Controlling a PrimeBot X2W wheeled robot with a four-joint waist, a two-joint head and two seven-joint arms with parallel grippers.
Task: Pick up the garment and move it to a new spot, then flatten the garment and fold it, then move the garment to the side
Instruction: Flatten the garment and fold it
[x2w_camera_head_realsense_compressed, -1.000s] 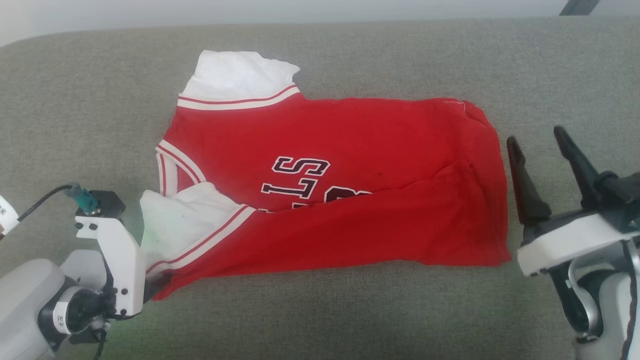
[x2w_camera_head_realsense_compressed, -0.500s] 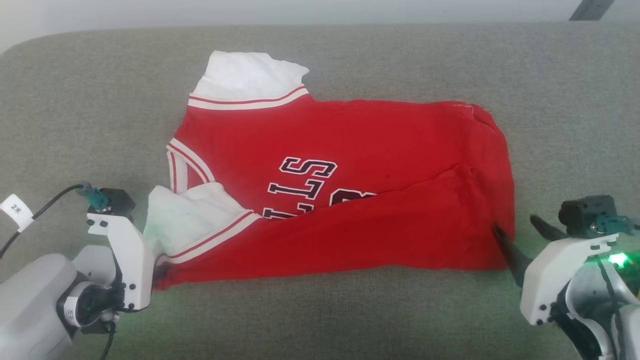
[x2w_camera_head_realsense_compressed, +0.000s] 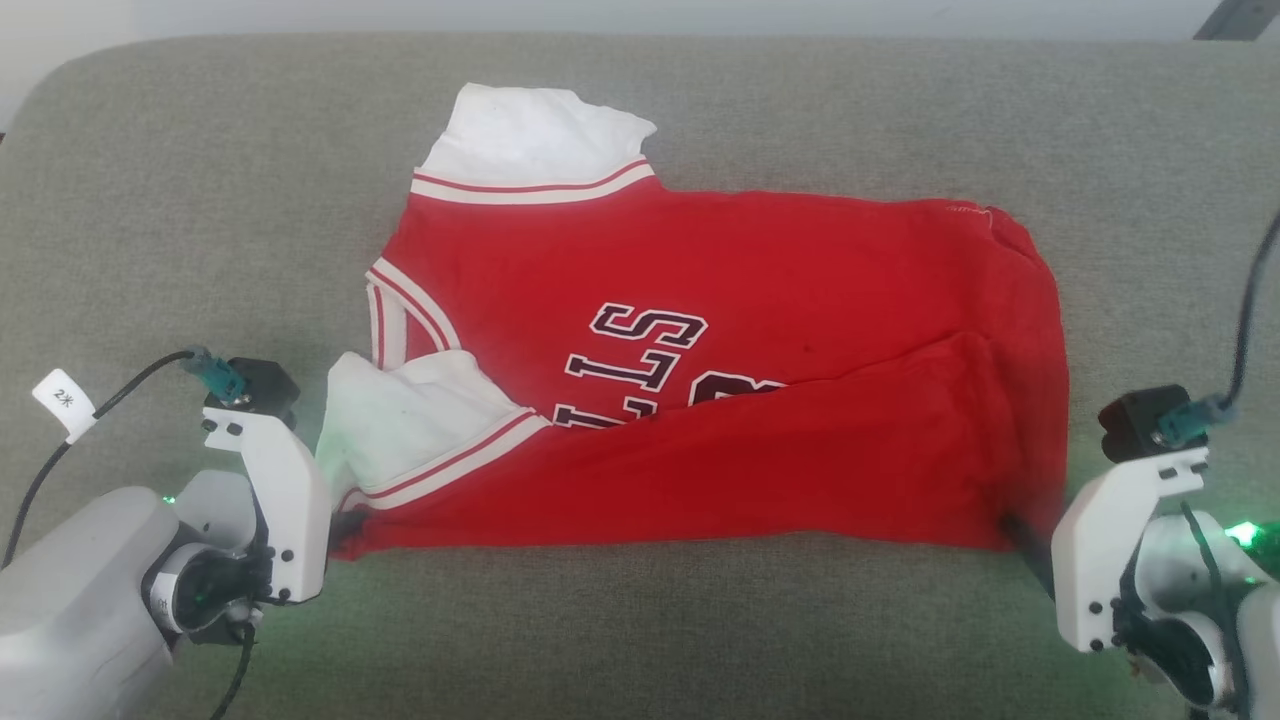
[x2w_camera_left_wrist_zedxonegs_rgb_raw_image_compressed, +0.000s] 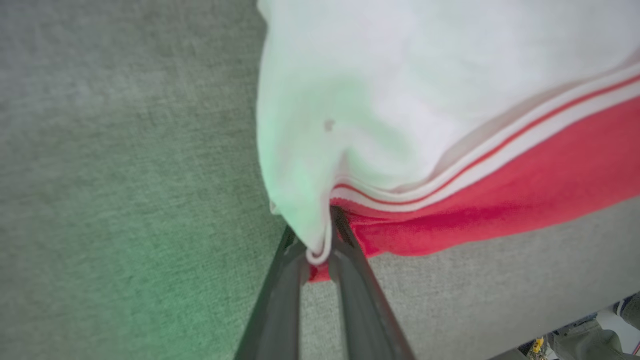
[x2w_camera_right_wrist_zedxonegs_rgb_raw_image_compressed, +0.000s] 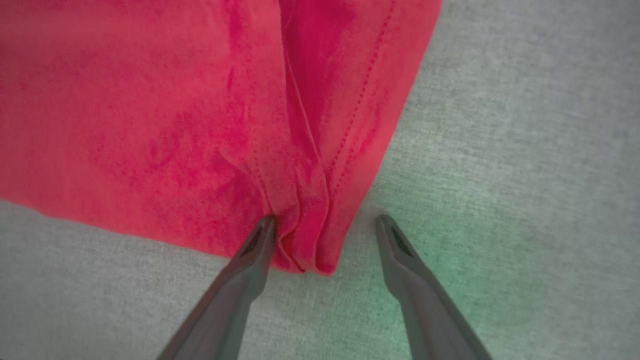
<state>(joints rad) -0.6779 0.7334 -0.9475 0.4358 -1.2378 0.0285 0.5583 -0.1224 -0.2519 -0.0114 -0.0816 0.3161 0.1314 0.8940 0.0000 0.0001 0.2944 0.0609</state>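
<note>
My right gripper grabs the garment (x2w_camera_head_realsense_compressed: 720, 400) by its bunched hem corner (x2w_camera_head_realsense_compressed: 1010, 523) next, since its open fingers are already at that corner while my left gripper holds the garment's other near corner.
The red garment (x2w_camera_head_realsense_compressed: 720, 400) lies on the grey cushion with its near long side folded over, hiding part of the dark lettering. White sleeves show at the far left and near left. My left gripper (x2w_camera_head_realsense_compressed: 345, 525) is at the near left corner, shut on the garment's white sleeve edge (x2w_camera_left_wrist_zedxonegs_rgb_raw_image_compressed: 400, 100) and red hem; in the left wrist view the left gripper (x2w_camera_left_wrist_zedxonegs_rgb_raw_image_compressed: 320, 235) pinches that cloth. My right gripper (x2w_camera_head_realsense_compressed: 1015, 530) is low at the near right corner. In the right wrist view the right gripper (x2w_camera_right_wrist_zedxonegs_rgb_raw_image_compressed: 325, 225) is open, its fingers either side of the bunched corner of the garment (x2w_camera_right_wrist_zedxonegs_rgb_raw_image_compressed: 150, 125).
The grey cushion (x2w_camera_head_realsense_compressed: 700, 640) stretches wide around the shirt, with a pale wall behind its far edge. A tagged black cable (x2w_camera_head_realsense_compressed: 62, 400) runs to my left wrist. In the left wrist view the cushion's edge (x2w_camera_left_wrist_zedxonegs_rgb_raw_image_compressed: 550, 320) drops off at the lower right.
My right gripper has swung down from beside the hem, fingers upright, to the near right corner with its fingers around it. The left gripper closed on the sleeve edge and hem. The camera shifted slightly.
</note>
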